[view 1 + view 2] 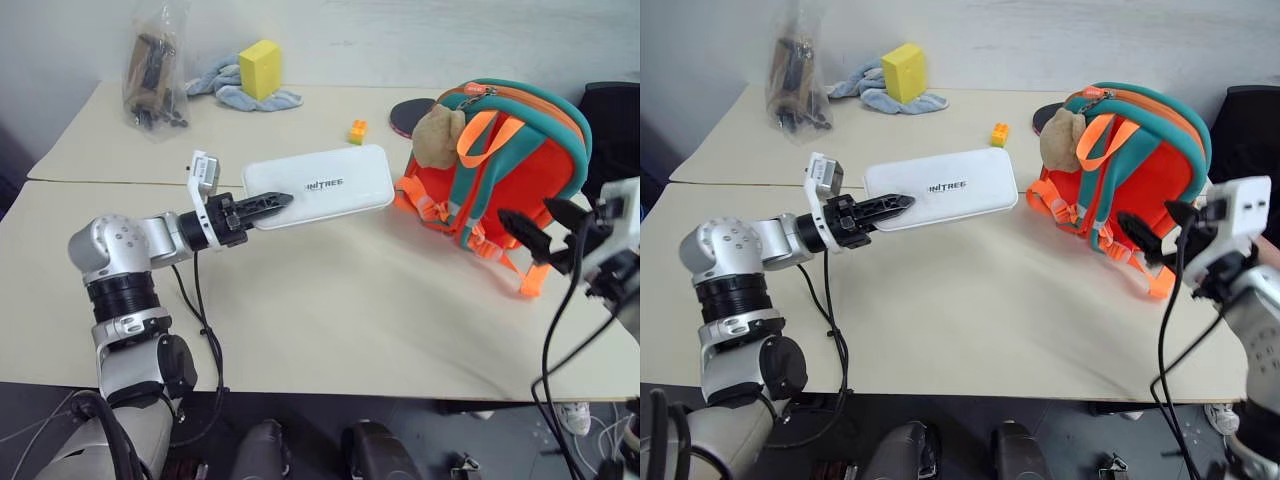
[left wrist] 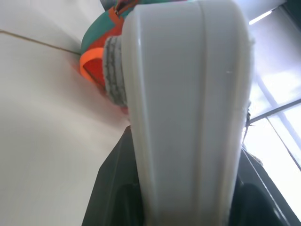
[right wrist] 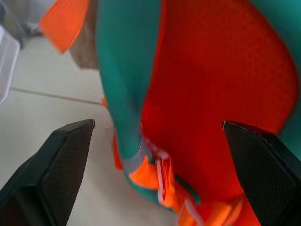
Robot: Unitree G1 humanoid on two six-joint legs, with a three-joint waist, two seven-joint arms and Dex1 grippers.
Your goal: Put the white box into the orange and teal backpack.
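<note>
My right gripper grabs the backpack by its teal edge (image 1: 560, 135) next, which steadies the backpack for the white box (image 1: 330, 182) to go in.
My left gripper (image 1: 283, 201) is shut on the near left end of the white box (image 1: 330, 182), a flat case with dark lettering, held out level above the table. In the left wrist view the box (image 2: 188, 108) rises between the dark fingers (image 2: 110, 193), with the backpack (image 2: 96, 52) beyond it. The orange and teal backpack (image 1: 510, 160) stands upright at the right of the table, a tan plush toy (image 1: 437, 135) hanging at its top. My right gripper (image 1: 545, 225) is open beside the backpack's lower right side; its fingers (image 3: 56, 165) straddle the orange fabric (image 3: 216, 80) without touching it.
At the table's far edge a yellow block (image 1: 260, 68) rests on a blue-grey cloth (image 1: 232, 92), with a clear bag of dark parts (image 1: 155, 70) to its left. A small yellow-orange brick (image 1: 356, 131) and a dark disc (image 1: 405, 115) lie behind the box. A black chair (image 1: 615, 120) stands at the right.
</note>
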